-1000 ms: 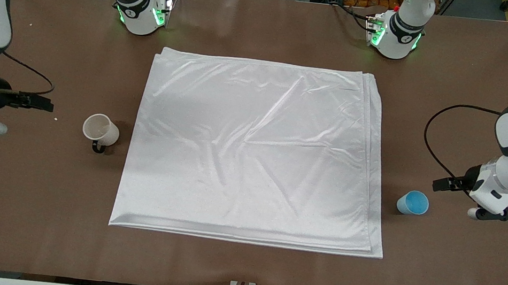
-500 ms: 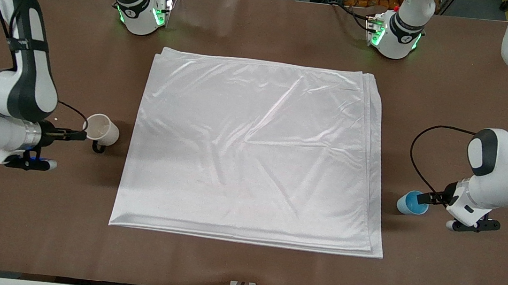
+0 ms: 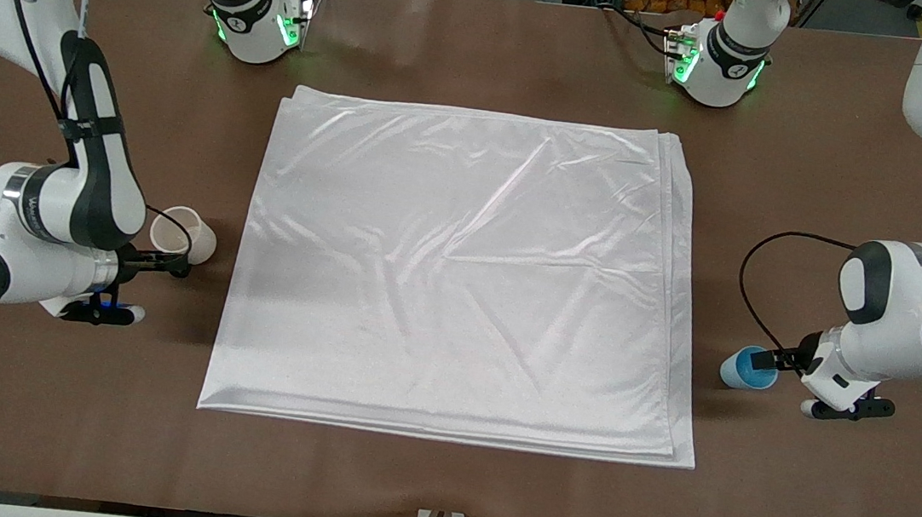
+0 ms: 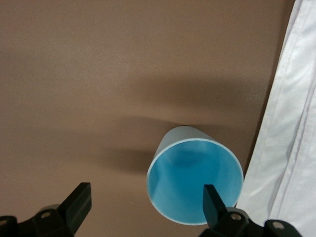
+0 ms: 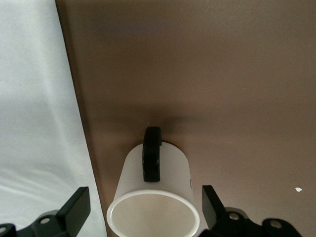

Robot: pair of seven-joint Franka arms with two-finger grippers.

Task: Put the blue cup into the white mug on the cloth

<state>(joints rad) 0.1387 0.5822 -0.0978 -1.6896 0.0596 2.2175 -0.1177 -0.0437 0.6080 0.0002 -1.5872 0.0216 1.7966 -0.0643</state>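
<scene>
The right gripper grips the mug's black handle (image 5: 151, 154) next, so the white mug's opening stays free for the blue cup.
The white mug (image 3: 182, 234) stands upright on the bare table beside the cloth (image 3: 459, 275), toward the right arm's end. My right gripper (image 3: 162, 261) is low at the mug and open. In the right wrist view the mug (image 5: 153, 197) sits between the spread fingers (image 5: 76, 207), black handle (image 5: 151, 154) turned away from the hand. The blue cup (image 3: 748, 367) stands upright off the cloth's edge at the left arm's end. My left gripper (image 3: 781, 359) is open at its rim. In the left wrist view one fingertip (image 4: 213, 203) overlaps the cup (image 4: 190, 180) and the other stands well clear of it.
The folded cloth covers the middle of the table; its edges show in both wrist views (image 4: 291, 148) (image 5: 34, 123). The two arm bases (image 3: 259, 23) (image 3: 717, 67) stand farther from the camera than the cloth. A small white crumb (image 5: 297, 189) lies near the mug.
Both arms swung in from the table's ends and came down. The right gripper reached the white mug and the left gripper reached the blue cup. Neither cup has moved.
</scene>
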